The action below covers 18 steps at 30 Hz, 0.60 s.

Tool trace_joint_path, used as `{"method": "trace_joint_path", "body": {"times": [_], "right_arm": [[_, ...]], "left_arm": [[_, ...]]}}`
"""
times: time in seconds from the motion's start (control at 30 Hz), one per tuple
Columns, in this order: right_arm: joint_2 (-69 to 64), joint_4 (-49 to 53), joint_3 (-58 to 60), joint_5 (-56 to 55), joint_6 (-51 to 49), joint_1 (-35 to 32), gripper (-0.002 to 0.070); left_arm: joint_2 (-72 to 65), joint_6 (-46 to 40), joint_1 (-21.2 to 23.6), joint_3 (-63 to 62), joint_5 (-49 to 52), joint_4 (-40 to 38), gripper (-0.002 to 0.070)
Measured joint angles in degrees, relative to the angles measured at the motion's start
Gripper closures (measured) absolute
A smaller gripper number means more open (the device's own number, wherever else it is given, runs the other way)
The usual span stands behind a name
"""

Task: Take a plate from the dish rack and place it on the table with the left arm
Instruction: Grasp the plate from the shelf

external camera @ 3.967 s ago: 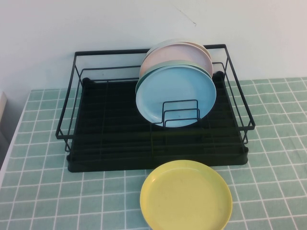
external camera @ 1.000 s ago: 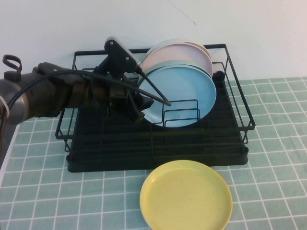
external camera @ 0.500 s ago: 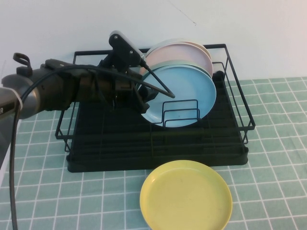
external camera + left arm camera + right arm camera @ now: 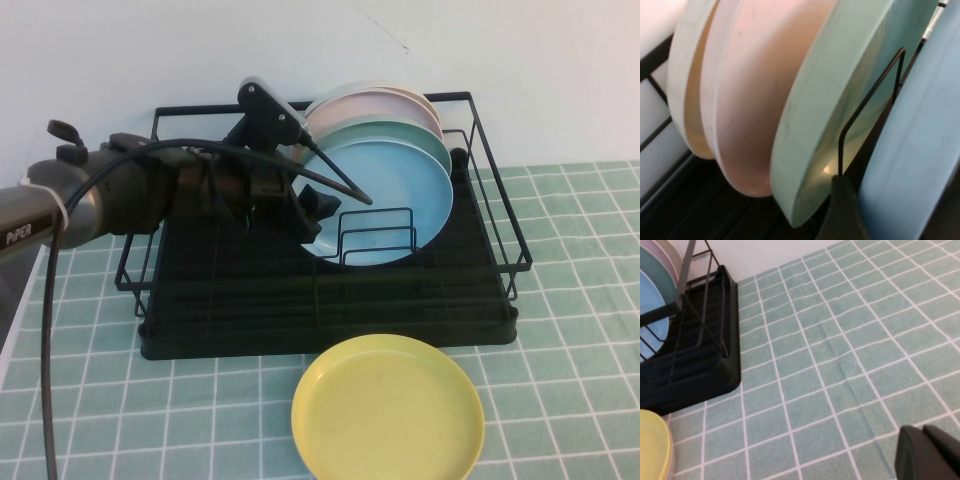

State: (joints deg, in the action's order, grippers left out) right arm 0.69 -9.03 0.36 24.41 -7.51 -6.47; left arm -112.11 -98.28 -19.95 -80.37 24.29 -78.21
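Observation:
The mint-green plate (image 4: 385, 130) stands close behind the light blue plate and wires rise in front, so my left gripper next needs to grab the light blue plate by its exposed side rim.
The light blue plate (image 4: 390, 195) stands on edge at the front of the stack in the black wire dish rack (image 4: 230, 300). My left arm (image 4: 120, 200) reaches in from the left over the rack. My left gripper (image 4: 315, 215) is open at the plate's left rim. In the left wrist view one finger (image 4: 840, 212) sits between the mint-green plate (image 4: 840, 95) and the blue plate (image 4: 915, 150), and the gripper (image 4: 895, 200) straddles the blue rim. My right gripper (image 4: 927, 455) is shut and empty above the tiled table (image 4: 840, 355), out of the high view.
A mint-green plate (image 4: 400, 135), a pink one (image 4: 355, 110) and a cream one stand behind the blue plate. A yellow plate (image 4: 388, 410) lies on the table (image 4: 570, 300) in front of the rack. Upright wire dividers (image 4: 378, 235) stand before the blue plate.
My left arm came in from the left and moved right to the blue plate's left rim. The blue plate has shifted slightly, so more of the mint plate shows.

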Motion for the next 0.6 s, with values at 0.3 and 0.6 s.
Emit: {"method": "trace_joint_path", "body": {"times": [0.3, 0.6], "right_arm": [[0.00, 0.00, 0.00, 0.00, 0.00, 0.00, 0.0678], [0.00, 0.00, 0.00, 0.00, 0.00, 0.00, 0.0678]], "left_arm": [[-0.62, -0.33, -0.13, 0.00, -4.98, -1.23, 0.0593], [4.41, -1.06, -0.49, 0.00, -6.01, -2.19, 0.0604]]}}
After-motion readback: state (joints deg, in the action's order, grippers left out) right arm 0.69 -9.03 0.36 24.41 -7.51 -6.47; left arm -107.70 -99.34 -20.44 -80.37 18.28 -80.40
